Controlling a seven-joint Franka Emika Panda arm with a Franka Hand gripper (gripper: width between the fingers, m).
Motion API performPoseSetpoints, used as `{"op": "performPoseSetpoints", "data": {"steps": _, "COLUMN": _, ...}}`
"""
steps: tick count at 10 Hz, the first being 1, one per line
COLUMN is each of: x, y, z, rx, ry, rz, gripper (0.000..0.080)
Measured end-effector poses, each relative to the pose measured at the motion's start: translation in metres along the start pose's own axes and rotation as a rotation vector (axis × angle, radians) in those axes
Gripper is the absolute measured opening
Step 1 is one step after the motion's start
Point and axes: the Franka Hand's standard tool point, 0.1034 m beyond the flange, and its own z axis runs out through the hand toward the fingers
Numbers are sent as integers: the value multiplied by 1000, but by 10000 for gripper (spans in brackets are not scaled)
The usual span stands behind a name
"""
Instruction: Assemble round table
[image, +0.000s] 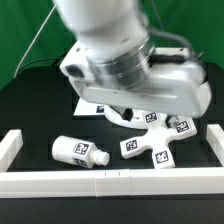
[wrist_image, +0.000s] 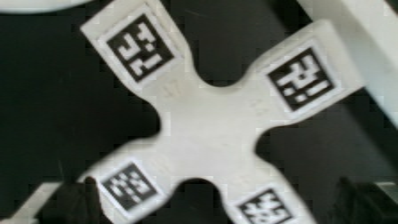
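Note:
My fingers are above the cross-shaped base and still short of its narrow middle (wrist_image: 210, 120). My gripper needs to go down toward the base first and then close on the base.
The white cross-shaped base (image: 156, 140) lies flat on the black table at the exterior view's right, with a tag on each arm. In the wrist view it (wrist_image: 214, 115) fills most of the picture. My gripper (wrist_image: 210, 206) hangs just above it, open and empty, with one dark finger (wrist_image: 57, 202) showing at each side of the base's near arms. In the exterior view the dark fingertips show below the arm's bulk. The short cylindrical leg (image: 80, 151) lies on its side at the exterior view's left. The round disc shows partly behind the base.
The marker board (image: 92, 104) lies flat under the arm, partly covered by it. The long white rail frame (image: 100, 181) runs along the front with upright ends at both sides. White edges show at the far corners of the wrist view.

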Motion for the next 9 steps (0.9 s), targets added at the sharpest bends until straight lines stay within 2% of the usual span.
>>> {"op": "performPoseSetpoints", "data": {"steps": 1, "x": 1, "y": 0, "z": 4, "rx": 28, "ry": -1, "rz": 29, "gripper": 649}}
{"op": "performPoseSetpoints", "data": {"steps": 5, "x": -3, "y": -5, "z": 10, "rx": 21, "ry": -10, "rz": 15, "gripper": 649}}
{"op": "performPoseSetpoints", "data": {"steps": 7, "x": -1, "y": 1, "z": 19, "rx": 34, "ry": -19, "rz": 37, "gripper": 649}}
{"op": "performPoseSetpoints", "data": {"steps": 9, "x": 0, "y": 3, "z": 23, "rx": 33, "ry": -26, "rz": 49, "gripper": 649}}
